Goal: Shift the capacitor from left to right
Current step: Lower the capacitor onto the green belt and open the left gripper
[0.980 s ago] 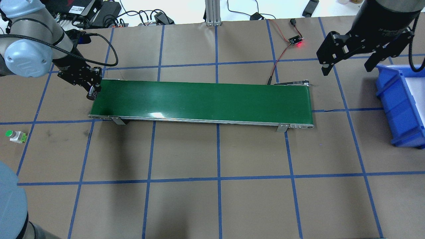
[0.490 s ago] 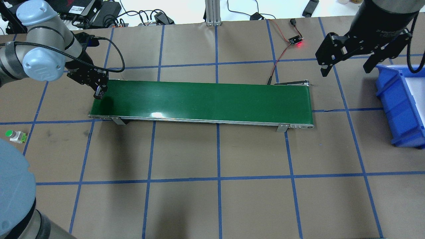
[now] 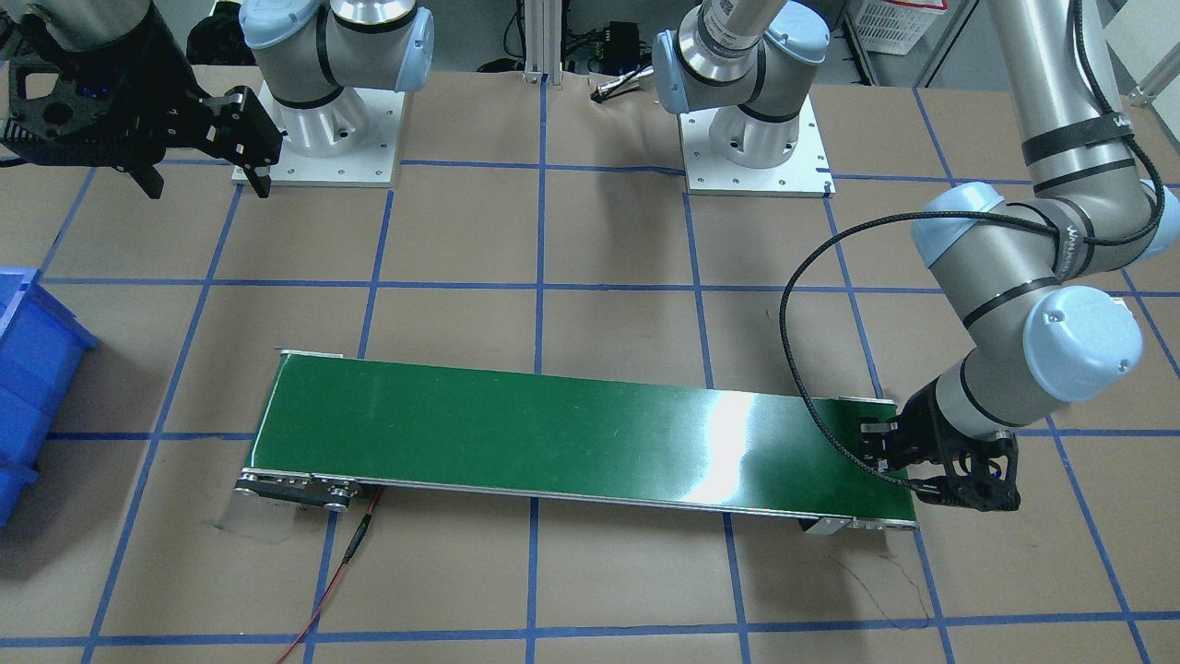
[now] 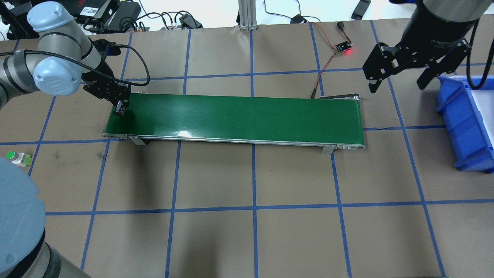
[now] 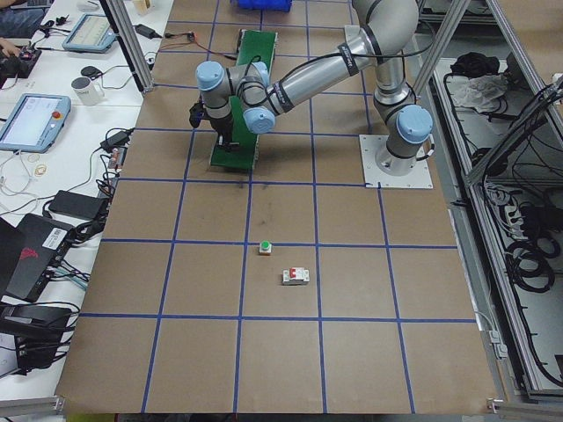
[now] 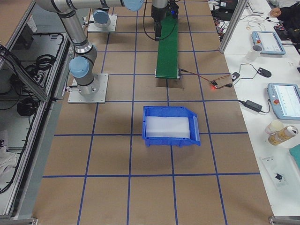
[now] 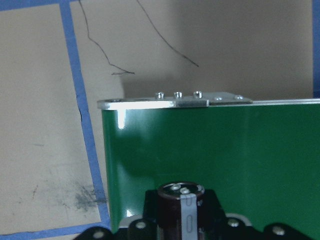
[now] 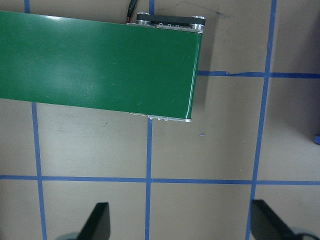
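I can open my left gripper, because the capacitor (image 7: 180,205) is inside the green belt's end (image 7: 145,150) in the left wrist view.
The capacitor (image 7: 181,205), a dark cylinder with a pale stripe, is held lying flat between the fingers of my left gripper (image 4: 120,110). The gripper hangs over the left end of the green belt (image 4: 239,116), just inside its edge; the left wrist view shows the belt (image 7: 225,145) under the capacitor. In the front-facing view the left gripper (image 3: 899,456) is at the belt's right end. My right gripper (image 4: 397,83) is open and empty, raised past the belt's right end, beside the blue bin (image 4: 459,119). Its fingers frame bare table in the right wrist view (image 8: 180,222).
A white button with a green cap (image 4: 17,157) lies on the table to the left of the belt, and a white breaker with red switches (image 5: 296,277) lies near it. A small board with a red light (image 4: 343,47) and its wire sit behind the belt's right end.
My left gripper has moved right with the capacitor, from beside the belt's left edge to over its left end. My right gripper has come down slightly.
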Tool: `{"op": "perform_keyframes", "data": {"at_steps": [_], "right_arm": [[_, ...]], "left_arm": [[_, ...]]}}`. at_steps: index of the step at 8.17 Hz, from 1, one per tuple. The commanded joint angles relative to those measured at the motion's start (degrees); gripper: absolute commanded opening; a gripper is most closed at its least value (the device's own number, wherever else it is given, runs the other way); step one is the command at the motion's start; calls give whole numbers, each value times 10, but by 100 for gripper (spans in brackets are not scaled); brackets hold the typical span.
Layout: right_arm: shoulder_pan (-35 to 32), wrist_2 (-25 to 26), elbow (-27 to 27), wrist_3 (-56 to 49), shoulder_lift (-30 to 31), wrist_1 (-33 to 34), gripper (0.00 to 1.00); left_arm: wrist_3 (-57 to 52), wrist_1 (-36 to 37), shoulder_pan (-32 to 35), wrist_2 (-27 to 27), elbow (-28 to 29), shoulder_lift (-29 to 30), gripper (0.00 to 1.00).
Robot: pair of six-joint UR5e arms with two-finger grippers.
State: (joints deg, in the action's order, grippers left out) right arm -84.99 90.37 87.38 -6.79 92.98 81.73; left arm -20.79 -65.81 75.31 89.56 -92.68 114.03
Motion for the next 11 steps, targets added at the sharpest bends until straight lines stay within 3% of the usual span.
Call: {"op": "perform_keyframes", "data": {"at_steps": [1,3,4,5,6,8,11], "right_arm": [[0,8,1,-2,3,-1,100],[0,3,1,-4,0,3,100],[0,-2,1,-3,-2,4,100],[0,-4,1,-3,-7,13,100],[0,-4,1,-5,-8,36,100],[0,-3,1,-3,-15,37,100],[0,-34,2,-4,-45,51,100]], "left_arm": [[5,1,0,-1,-1,5,0],[8,2,0,-29,-1,4,0],[8,4,0,-50,-1,10,20],[9,22,0,-56,-1,15,80],[8,49,0,-66,-2,15,96],[55,42,8,-60,4,1,100],[140,-57,47,-57,6,-58,100]]}}
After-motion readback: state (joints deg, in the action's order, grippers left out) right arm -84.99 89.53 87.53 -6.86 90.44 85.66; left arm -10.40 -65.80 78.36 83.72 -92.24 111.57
